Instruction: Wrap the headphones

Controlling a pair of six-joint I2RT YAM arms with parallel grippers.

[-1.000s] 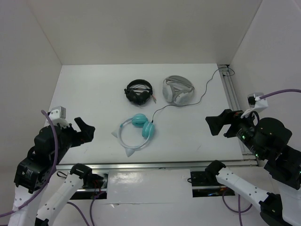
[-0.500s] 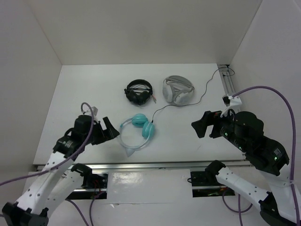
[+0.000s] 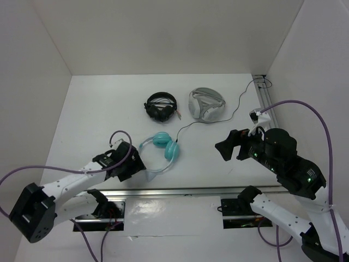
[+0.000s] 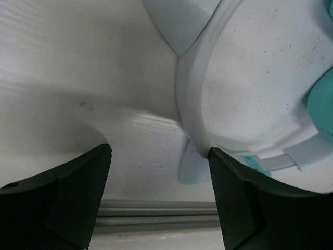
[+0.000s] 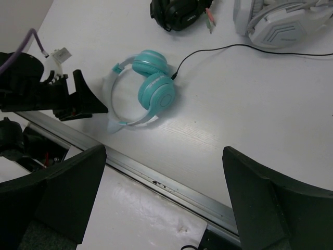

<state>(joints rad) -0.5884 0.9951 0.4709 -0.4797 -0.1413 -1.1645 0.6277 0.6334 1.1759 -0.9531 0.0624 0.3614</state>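
Observation:
My left gripper will next grab the middle of the headband, between the cat-ear points, so that the ear cups and cable stay free for wrapping.
The headphones lie flat near the table's front edge, with teal ear cups, a pale headband with cat-ear points, and a thin black cable running off to the back right. My left gripper is low at the headband's near left side and open. In the left wrist view the band curves down just inside the right finger, and nothing is gripped. My right gripper hovers open to the right of the headphones, above the table, with nothing between its fingers.
All-black headphones and grey-white headphones lie behind the teal pair. A metal rail runs along the table's front edge and another rail along the right side. White walls close in the left, back and right.
My left arm has swung forward and down to the headband's near left side, its jaws narrowing slightly. My right gripper has moved left toward the headphones. The headphones lie as before.

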